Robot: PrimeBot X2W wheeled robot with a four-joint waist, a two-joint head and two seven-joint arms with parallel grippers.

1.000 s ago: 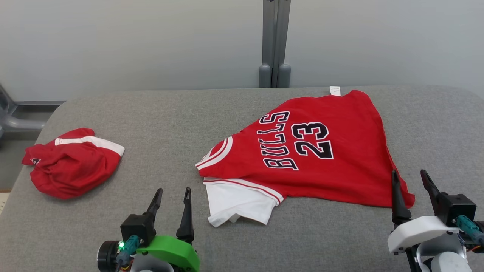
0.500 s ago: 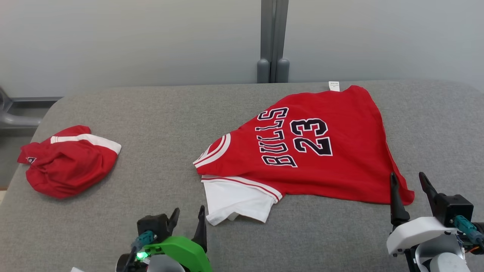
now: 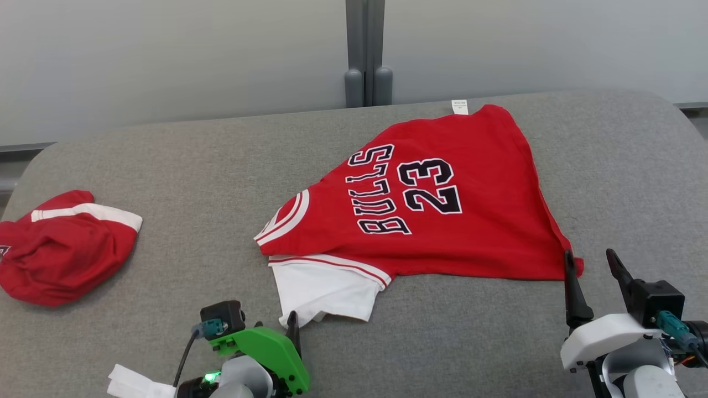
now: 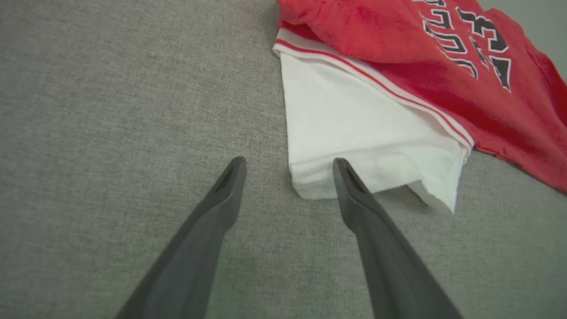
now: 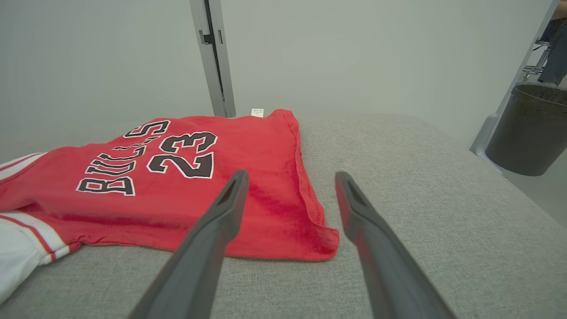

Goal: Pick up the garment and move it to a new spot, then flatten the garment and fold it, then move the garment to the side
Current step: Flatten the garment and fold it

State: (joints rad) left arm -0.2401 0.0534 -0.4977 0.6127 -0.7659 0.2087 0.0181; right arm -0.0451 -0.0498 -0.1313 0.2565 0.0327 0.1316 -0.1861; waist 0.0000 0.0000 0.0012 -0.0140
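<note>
My right gripper is to grab that curled hem corner (image 3: 577,265) next, which curls up while the jersey's body (image 3: 488,192) stays flat on the tabletop.
The garment (image 3: 442,221) is a red jersey marked "BULLS 23", lying spread on the grey padded table (image 3: 193,182), with a white sleeve (image 3: 323,287) at its near left corner. In the left wrist view my left gripper (image 4: 289,164) is open and tipped down at the table. Its right fingertip lies over the near corner of the white sleeve (image 4: 363,128). Its green mount (image 3: 263,348) sits just near-left of the sleeve. My right gripper (image 3: 591,264) is open, its fingers to either side of the jersey's near right corner (image 5: 310,239) and nearer than it, holding nothing.
A second red garment (image 3: 61,260) with a white band lies bunched at the table's left edge. A grey post (image 3: 365,55) stands behind the table against the wall. Off the right edge stands a dark round bin (image 5: 527,128).
The camera has turned, shifting the whole scene left and up. My left gripper has tipped downward and moved right to the white sleeve's corner. The right gripper keeps its pose.
</note>
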